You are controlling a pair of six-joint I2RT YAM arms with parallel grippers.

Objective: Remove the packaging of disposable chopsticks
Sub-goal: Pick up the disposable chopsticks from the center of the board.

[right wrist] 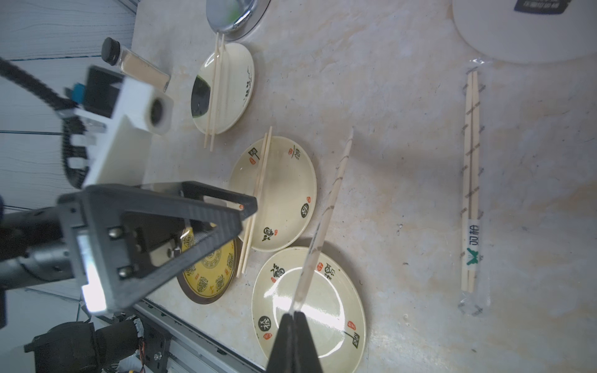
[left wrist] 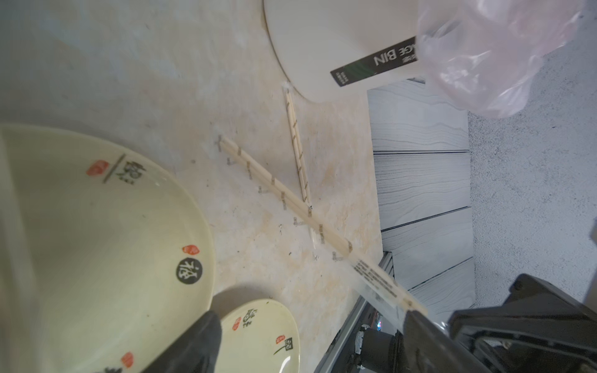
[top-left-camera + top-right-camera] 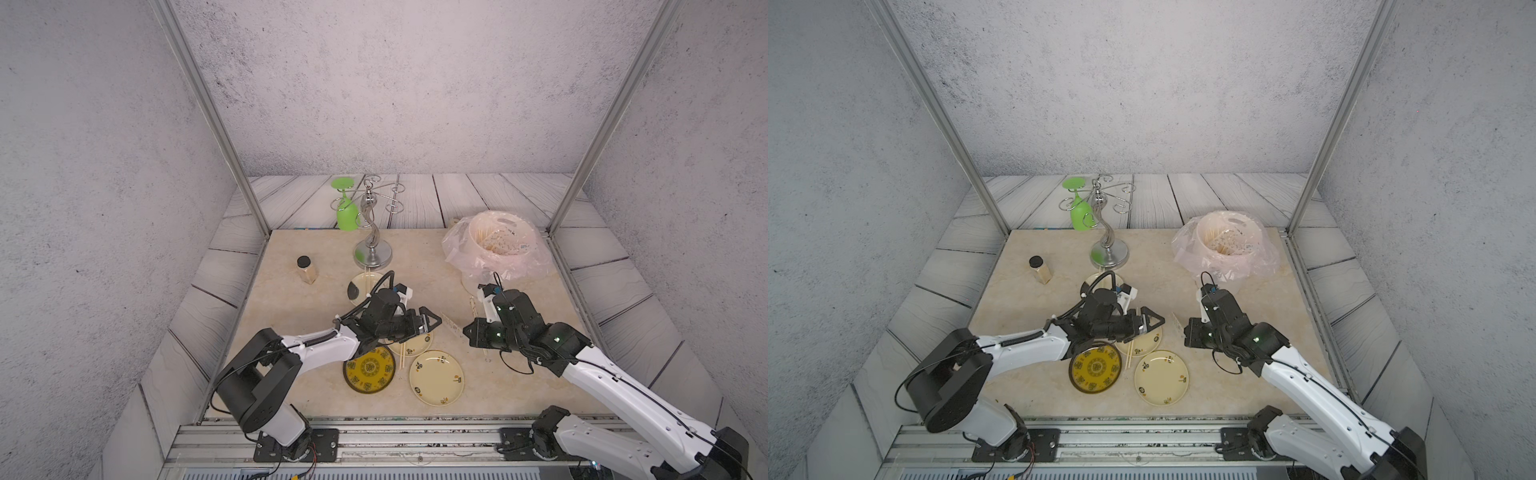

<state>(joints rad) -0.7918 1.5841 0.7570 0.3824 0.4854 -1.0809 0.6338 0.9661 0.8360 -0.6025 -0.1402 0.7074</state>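
Note:
Next, my left gripper needs to grab the sleeve across its body to hold it steady, leaving the right gripper's end free to regrip.
My right gripper [image 1: 294,315] is shut on the clear end of a packaging sleeve [image 1: 329,197] with a pair of disposable chopsticks inside. The sleeve slants above a cream plate [image 1: 336,310]. In a top view it [image 3: 451,324] hangs between the two grippers. My left gripper [image 3: 436,322] is open and empty, just left of the sleeve's free end, over the plates. Another wrapped pair [image 1: 471,181] lies flat on the table beside the bin. Bare chopsticks rest across two plates [image 1: 214,93] [image 1: 256,200].
A white bin [image 3: 469,257] lined with a pink bag stands at the back right, with sleeves inside. A yellow patterned plate [image 3: 370,370] lies under my left wrist. At the back stand a chrome rack [image 3: 372,249] with a green goblet [image 3: 347,216] and a small jar [image 3: 306,269].

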